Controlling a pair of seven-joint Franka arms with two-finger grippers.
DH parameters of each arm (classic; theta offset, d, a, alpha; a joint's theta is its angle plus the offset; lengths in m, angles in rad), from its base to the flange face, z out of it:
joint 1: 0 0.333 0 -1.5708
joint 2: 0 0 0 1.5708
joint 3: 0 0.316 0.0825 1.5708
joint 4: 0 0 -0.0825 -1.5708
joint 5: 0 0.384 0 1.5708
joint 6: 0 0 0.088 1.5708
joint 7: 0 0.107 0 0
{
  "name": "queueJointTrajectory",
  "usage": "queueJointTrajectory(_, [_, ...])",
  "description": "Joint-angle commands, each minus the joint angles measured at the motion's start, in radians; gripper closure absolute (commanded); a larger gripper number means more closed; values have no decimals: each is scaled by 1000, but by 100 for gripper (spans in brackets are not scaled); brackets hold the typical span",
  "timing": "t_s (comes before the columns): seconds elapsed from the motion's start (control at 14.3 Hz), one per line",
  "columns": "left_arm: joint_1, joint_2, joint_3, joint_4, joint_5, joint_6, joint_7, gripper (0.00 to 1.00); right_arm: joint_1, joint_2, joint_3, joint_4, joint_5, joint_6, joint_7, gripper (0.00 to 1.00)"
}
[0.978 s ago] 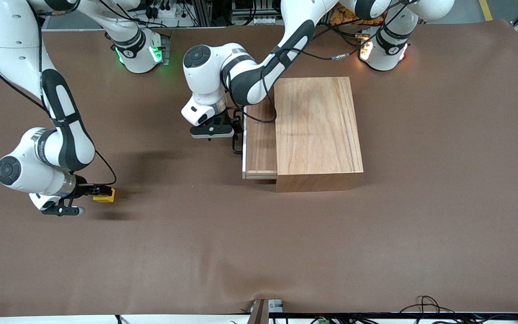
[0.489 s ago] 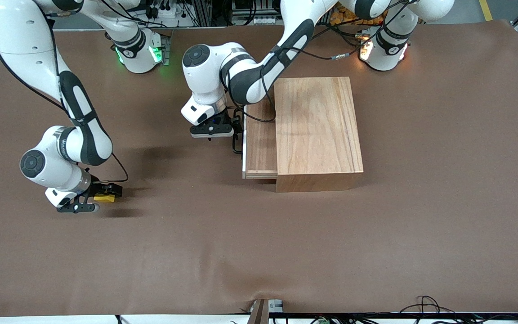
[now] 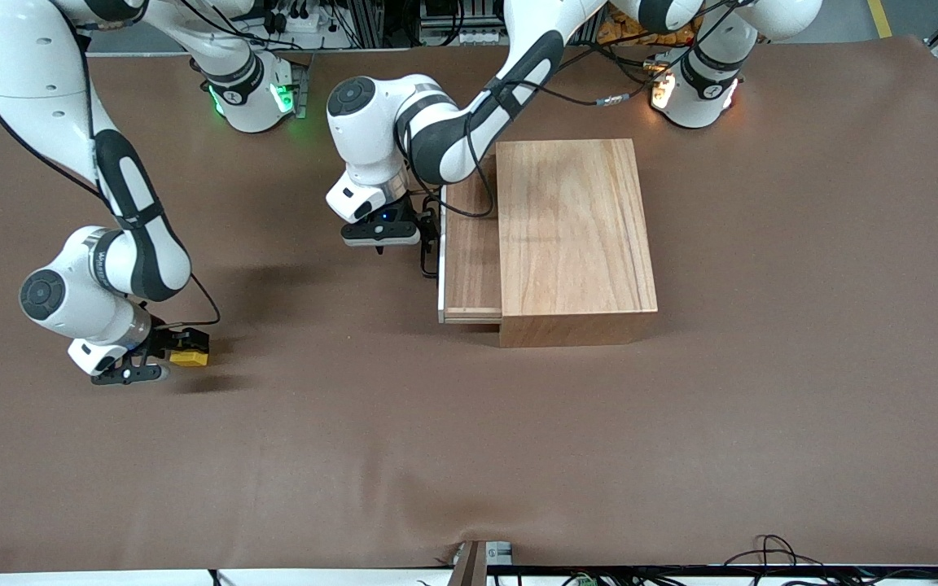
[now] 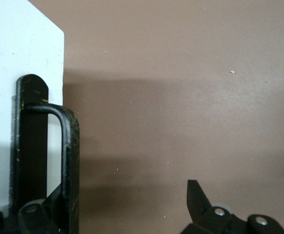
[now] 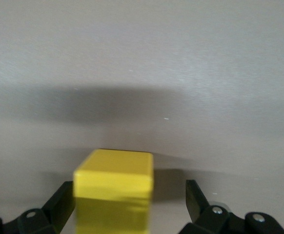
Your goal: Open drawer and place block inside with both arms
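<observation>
Next, my right gripper picks up the small yellow block by its body [image 3: 188,358] to place it inside the opened drawer [image 3: 471,264].
The small yellow block [image 3: 190,357] lies on the brown mat near the right arm's end of the table. My right gripper [image 3: 188,347] is low over it and open. In the right wrist view the block [image 5: 114,187] sits between the fingers of the right gripper [image 5: 130,200], against one finger and apart from the other. The drawer [image 3: 473,244] of the wooden box [image 3: 573,232] is pulled partly out. My left gripper [image 3: 430,232] is open at the black handle [image 3: 427,254]. In the left wrist view the handle bar [image 4: 71,165] stands between the fingers of the left gripper [image 4: 122,197], close to one finger, in front of the white panel [image 4: 15,58].
The brown mat [image 3: 469,439] covers the whole table. The box stands toward the left arm's end of the table. Cables run along the table edge nearest the camera [image 3: 770,553].
The right arm's elbow swung toward the box and part of the way back, while its gripper stayed at the block. The block, the left gripper and the drawer have hardly moved.
</observation>
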Motion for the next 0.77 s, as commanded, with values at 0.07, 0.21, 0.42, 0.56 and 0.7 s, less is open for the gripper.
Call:
queueJointTrajectory(0.07, [-24,-10,11,1,20,-59,-51,0,-13,-8,10,-6,17,6,-44,0])
queueJointTrajectory(0.21, [-24,-11,13,1,23,-73,-67,0,-12,-8,10,-6,19,6,-41,0])
queueJointTrajectory(0.42, [-37,-17,20,-1,29,-94,-101,0,-3,-8,10,-8,20,6,14,0])
queueJointTrajectory(0.56, [-49,-19,39,-1,29,-100,-126,0,-4,-8,10,-6,20,6,16,0])
queueJointTrajectory(0.7, [-50,-17,42,-2,29,-102,-130,0,-3,-8,12,-6,20,6,28,2])
